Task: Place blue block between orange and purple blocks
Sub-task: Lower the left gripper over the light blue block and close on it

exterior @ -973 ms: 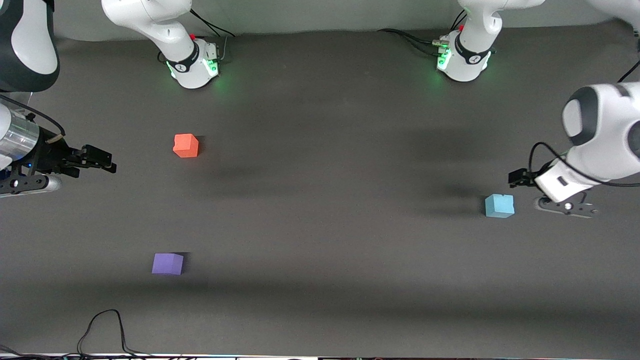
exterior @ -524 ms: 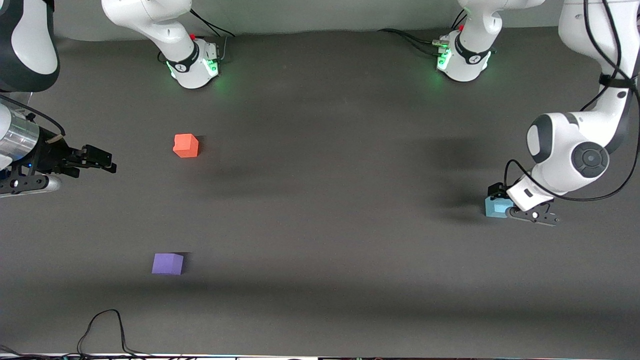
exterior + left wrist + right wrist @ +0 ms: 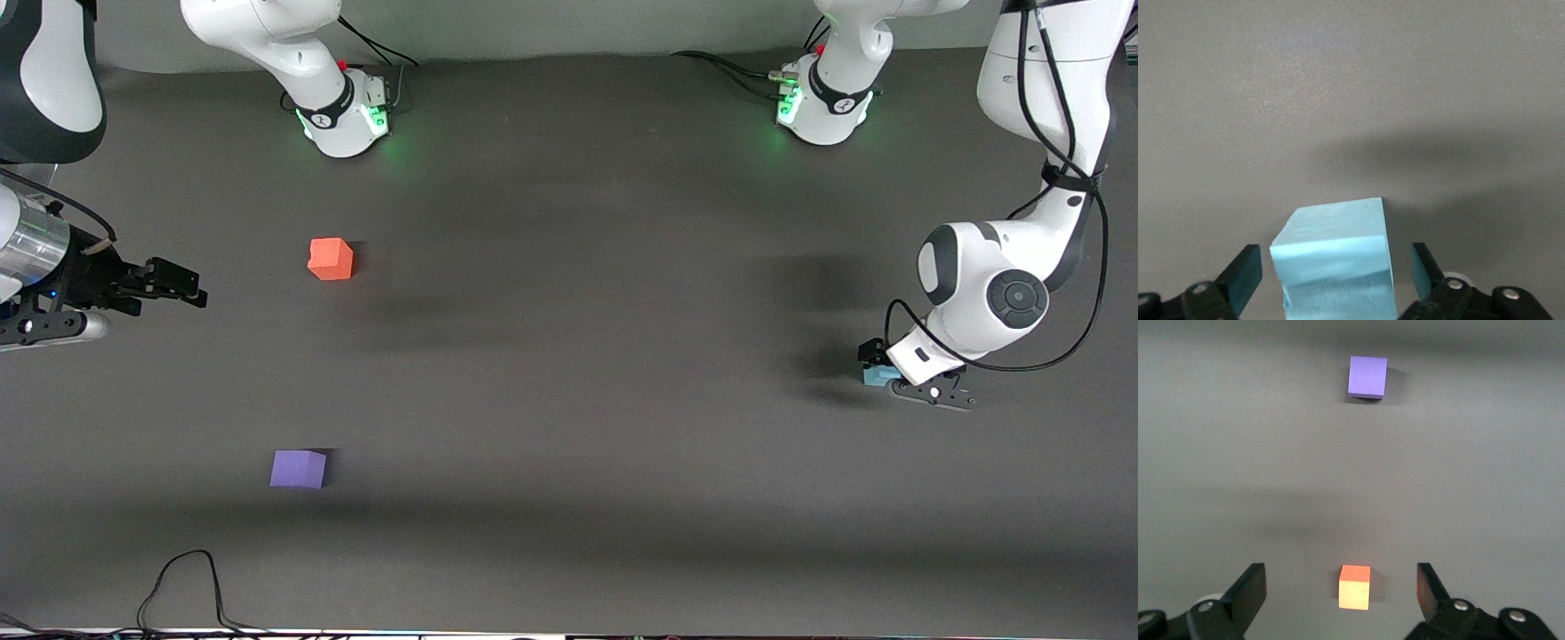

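The fingers of the robot's left gripper are on either side of the blue block [image 3: 873, 377] [image 3: 1335, 257], so the gripper needs to close on it.
The blue block [image 3: 873, 377] rests on the dark table near the left arm's end, mostly covered by my left gripper [image 3: 882, 363]. The left wrist view shows this block [image 3: 1335, 257] between the open left gripper [image 3: 1335, 273], with a gap at each finger. The orange block [image 3: 331, 259] and the purple block [image 3: 298, 468] sit toward the right arm's end, the purple one nearer the front camera. My right gripper [image 3: 182, 291] waits open at that end of the table. Its wrist view shows the orange block [image 3: 1355, 587] below the right gripper [image 3: 1341, 587] and the purple block [image 3: 1367, 377] farther off.
The two arm bases [image 3: 342, 116] [image 3: 822, 107] stand along the table's edge farthest from the front camera. A black cable [image 3: 187, 578] loops onto the table at the edge nearest that camera, close to the purple block.
My left arm has lowered its open gripper around the blue block. The right arm and all three blocks have stayed put.
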